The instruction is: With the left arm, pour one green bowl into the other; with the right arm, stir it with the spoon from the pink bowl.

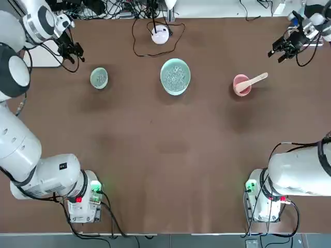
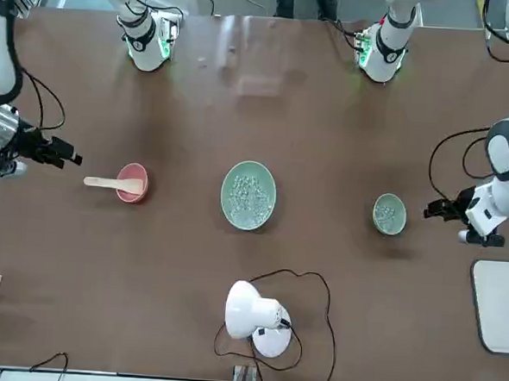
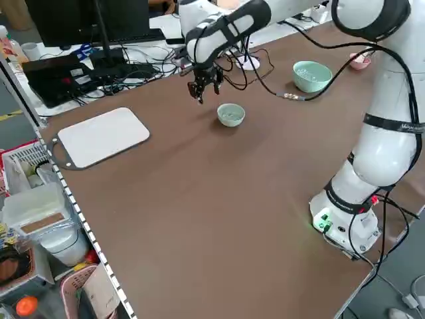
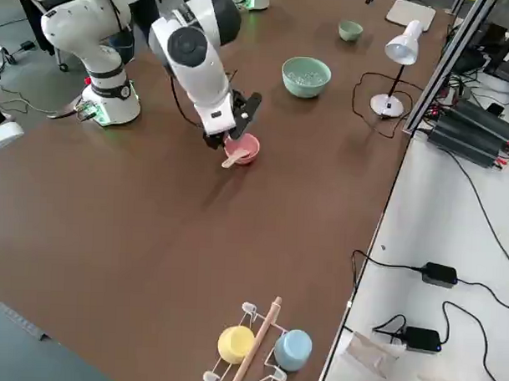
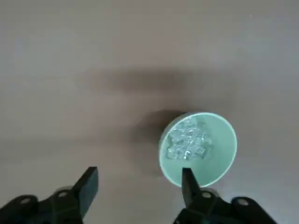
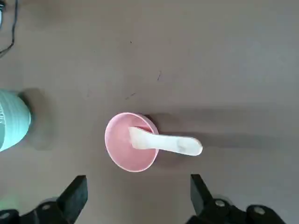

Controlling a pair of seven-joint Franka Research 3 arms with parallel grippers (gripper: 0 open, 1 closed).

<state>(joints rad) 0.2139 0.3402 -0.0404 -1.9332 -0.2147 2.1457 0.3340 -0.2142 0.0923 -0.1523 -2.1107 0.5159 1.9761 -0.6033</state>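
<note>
The small pale green bowl point(image 5: 198, 148) has loose bits in it and needs to stay level, so next I should grab it by its bare rim with my left gripper.
The small pale green bowl point(image 1: 99, 78) point(image 5: 198, 148) holds pale bits and stands at the table's left. My left gripper point(image 1: 75, 56) point(image 5: 138, 175) hovers open just beyond it, to its far left, holding nothing. At mid-table the large mint-green bowl point(image 1: 175, 76) point(image 2: 248, 194) has speckled bits inside. To its right, the pink bowl point(image 1: 241, 85) point(image 6: 131, 142) carries the beige spoon point(image 1: 253, 81) point(image 6: 168, 143), whose handle sticks out over the rim. My right gripper point(image 1: 275, 55) point(image 6: 138, 182) hangs open above the table, past the pink bowl toward the far right, and is empty.
A white desk lamp point(image 1: 160, 33) with its looping cable point(image 1: 138, 46) stands at the far edge behind the large bowl. A white board point(image 3: 103, 136) lies on the table at its far left corner. A rack with a yellow cup point(image 4: 237, 344) and a blue cup point(image 4: 292, 349) sits at the right side.
</note>
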